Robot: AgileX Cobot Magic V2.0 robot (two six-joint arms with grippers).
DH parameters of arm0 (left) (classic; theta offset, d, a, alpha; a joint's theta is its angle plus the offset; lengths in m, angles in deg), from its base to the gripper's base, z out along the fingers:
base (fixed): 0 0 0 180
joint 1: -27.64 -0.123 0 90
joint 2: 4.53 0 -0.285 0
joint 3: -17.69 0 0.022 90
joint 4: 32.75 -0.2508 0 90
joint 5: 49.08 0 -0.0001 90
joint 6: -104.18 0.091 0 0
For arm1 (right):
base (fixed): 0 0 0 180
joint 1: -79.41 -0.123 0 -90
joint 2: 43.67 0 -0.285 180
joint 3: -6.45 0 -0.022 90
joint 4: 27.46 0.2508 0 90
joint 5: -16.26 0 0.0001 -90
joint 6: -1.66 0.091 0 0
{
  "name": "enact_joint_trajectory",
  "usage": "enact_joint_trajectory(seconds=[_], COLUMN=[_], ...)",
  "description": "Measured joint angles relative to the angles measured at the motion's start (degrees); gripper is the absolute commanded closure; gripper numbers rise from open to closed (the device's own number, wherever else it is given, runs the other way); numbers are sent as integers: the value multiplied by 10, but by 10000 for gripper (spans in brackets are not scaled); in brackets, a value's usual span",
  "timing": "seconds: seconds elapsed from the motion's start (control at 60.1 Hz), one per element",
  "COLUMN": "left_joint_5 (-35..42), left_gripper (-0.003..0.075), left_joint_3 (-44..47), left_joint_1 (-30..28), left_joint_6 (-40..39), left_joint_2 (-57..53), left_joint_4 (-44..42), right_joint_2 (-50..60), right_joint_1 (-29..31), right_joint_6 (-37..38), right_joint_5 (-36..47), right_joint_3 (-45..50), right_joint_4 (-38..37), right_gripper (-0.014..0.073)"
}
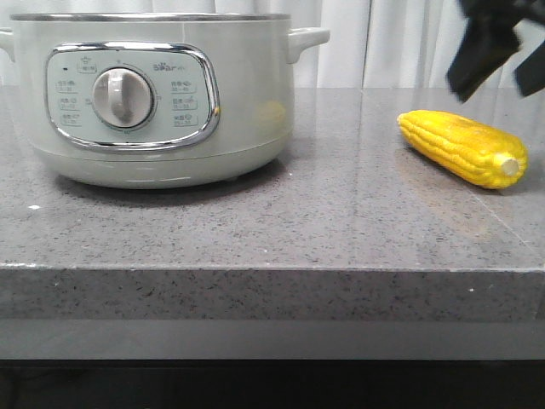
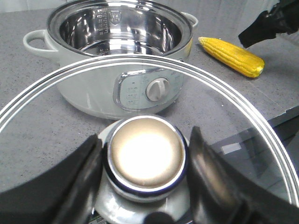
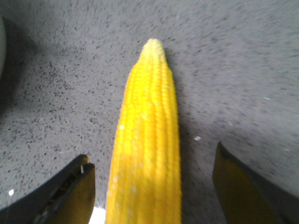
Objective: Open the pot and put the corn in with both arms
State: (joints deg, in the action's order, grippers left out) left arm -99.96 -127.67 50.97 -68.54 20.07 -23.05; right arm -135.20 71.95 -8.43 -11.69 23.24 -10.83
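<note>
The right gripper's fingers are above the yellow corn's top (image 1: 456, 128), short of the grey counter, and would miss if they closed now. The right gripper needs to go lower first, then close on the corn.
The pale grey-green pot (image 1: 153, 102) stands at the left of the counter, open, its steel inside bare in the left wrist view (image 2: 121, 28). My left gripper (image 2: 145, 161) is shut on the round knob (image 2: 145, 154) of the glass lid (image 2: 42, 91) and holds the lid up in front of the pot. It is out of the front view. The yellow corn (image 1: 464, 146) lies on the counter at the right. My right gripper (image 1: 502, 83) hovers above it, open, with its fingers (image 3: 77, 186) on either side of the cob (image 3: 147, 140), not touching.
The grey speckled counter (image 1: 272, 230) has its front edge close below the pot and corn. A white curtain (image 1: 383, 43) hangs behind. The corn (image 2: 232, 56) and right gripper (image 2: 271, 25) also show in the left wrist view.
</note>
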Motion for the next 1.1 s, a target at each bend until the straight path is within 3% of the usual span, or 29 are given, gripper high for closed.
enact_joint_trajectory(seconds=[0.266,0.466,0.599,0.865,1.098], left_joint_5=[0,0,0,0,0], left_gripper=[501,501,501,501,501], left_joint_3=[0,0,0,0,0], left_joint_1=[0,0,0,0,0], left_joint_6=[0,0,0,0,0], left_joint_2=[0,0,0,0,0], left_joint_4=[0,0,0,0,0], right_joint_2=[-78,-84,-84,-48,-39], right_joint_1=[-13,-13,-13,-13,-52], right_joint_6=[0,0,0,-2,-8], right_joint_5=[0,0,0,0,-28], right_joint_3=[-27,-30,-31,-67,-209], right_joint_4=[1,1,1,1,1], right_gripper=[67,262,330,344,344])
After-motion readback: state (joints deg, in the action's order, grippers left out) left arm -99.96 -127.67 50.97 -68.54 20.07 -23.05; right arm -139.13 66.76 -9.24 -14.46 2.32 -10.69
